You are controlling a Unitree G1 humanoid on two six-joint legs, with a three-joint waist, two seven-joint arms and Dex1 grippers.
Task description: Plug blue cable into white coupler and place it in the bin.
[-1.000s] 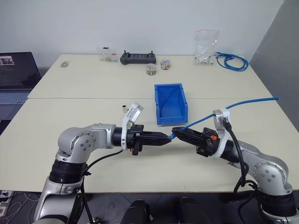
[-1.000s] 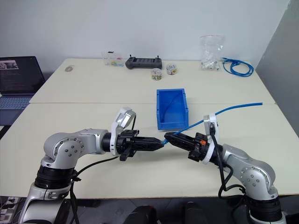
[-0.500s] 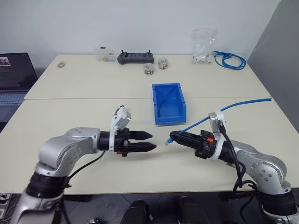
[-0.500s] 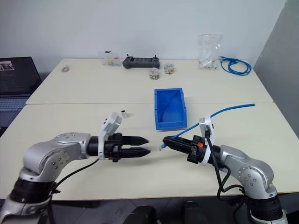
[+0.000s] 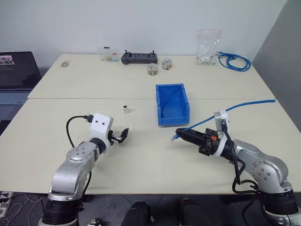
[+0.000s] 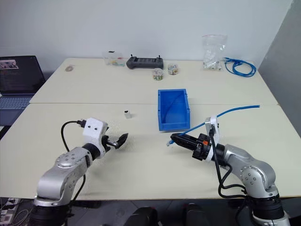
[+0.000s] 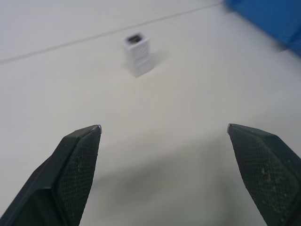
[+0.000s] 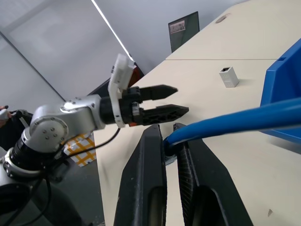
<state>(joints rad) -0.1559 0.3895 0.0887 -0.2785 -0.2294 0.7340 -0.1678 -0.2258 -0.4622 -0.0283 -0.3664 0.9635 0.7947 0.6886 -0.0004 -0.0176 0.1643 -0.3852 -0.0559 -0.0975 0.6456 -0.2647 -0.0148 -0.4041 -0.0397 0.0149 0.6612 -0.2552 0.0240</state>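
My left gripper grabs the white coupler by its flat facing sides next, since the coupler stands upright with its dark socket [image 5: 125, 106] open on top.
The white coupler [image 5: 125, 109] stands alone on the table, left of the bin [image 5: 173, 120]. My left gripper [image 5: 121, 135] is open and empty, low over the table short of the coupler [image 7: 137, 54], which lies ahead between its spread fingers. My right gripper [image 5: 180, 133] is shut on the blue cable [image 5: 244, 104] close to its plug end, just in front of the bin. The plug sticks out past the fingertips, and the cable [image 8: 235, 120] trails off to the right, above the table.
Along the far table edge sit a black controller [image 5: 138, 58], two small jars [image 5: 152, 69], a clear box [image 5: 108, 54], a plastic bag [image 5: 207, 47] and a coiled blue cable [image 5: 233, 60]. A laptop [image 5: 16, 75] stands at the left.
My left gripper, shut at the cable's plug a second ago, has opened, swung away to the left and turned toward the coupler. The right gripper has kept its hold and barely moved.
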